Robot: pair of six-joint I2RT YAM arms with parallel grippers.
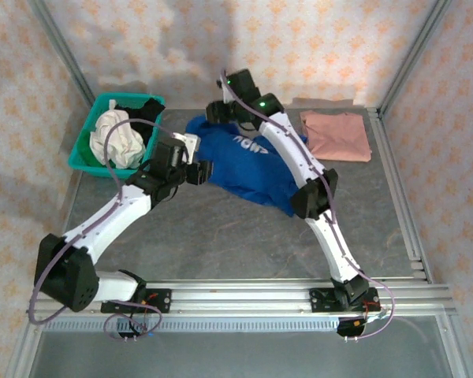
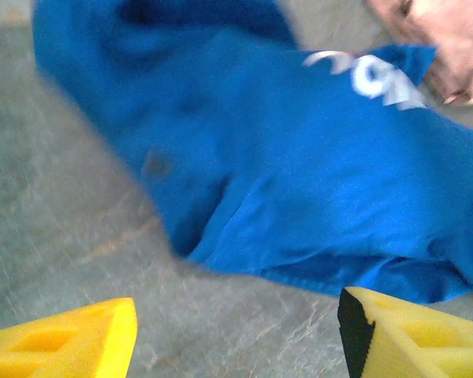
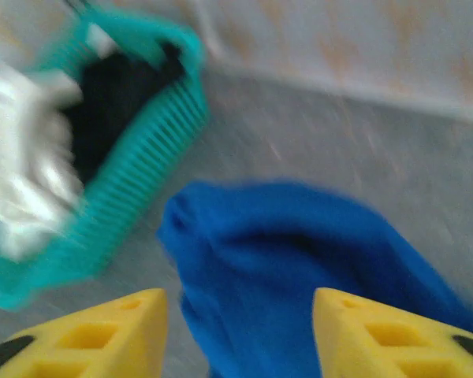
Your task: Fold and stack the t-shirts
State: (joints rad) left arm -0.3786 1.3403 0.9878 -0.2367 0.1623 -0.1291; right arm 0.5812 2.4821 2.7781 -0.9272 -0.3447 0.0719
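Observation:
The cloth has to be spread flat for folding, so the robot's left gripper next needs to grab the blue t-shirt's near edge (image 1: 214,180) (image 2: 201,250), on the basket side.
A royal blue t-shirt (image 1: 248,165) with white lettering lies crumpled in the middle of the table. At its near left edge, my left gripper (image 1: 202,172) is open. In the left wrist view its yellow fingers (image 2: 71,339) stand wide apart over bare table, with the blue t-shirt (image 2: 315,157) just ahead of them. My right gripper (image 1: 214,112) hovers open over the shirt's far left corner, and blue cloth (image 3: 299,268) lies loose below and between its spread fingers (image 3: 102,331). The pink t-shirt (image 1: 337,135) lies folded flat at the back right.
A teal plastic basket (image 1: 83,142) holding white and black cloth stands at the back left, close to the right gripper (image 3: 240,335). Aluminium frame rails run along the table's right side and near edge. Bare grey table lies in front of the blue shirt.

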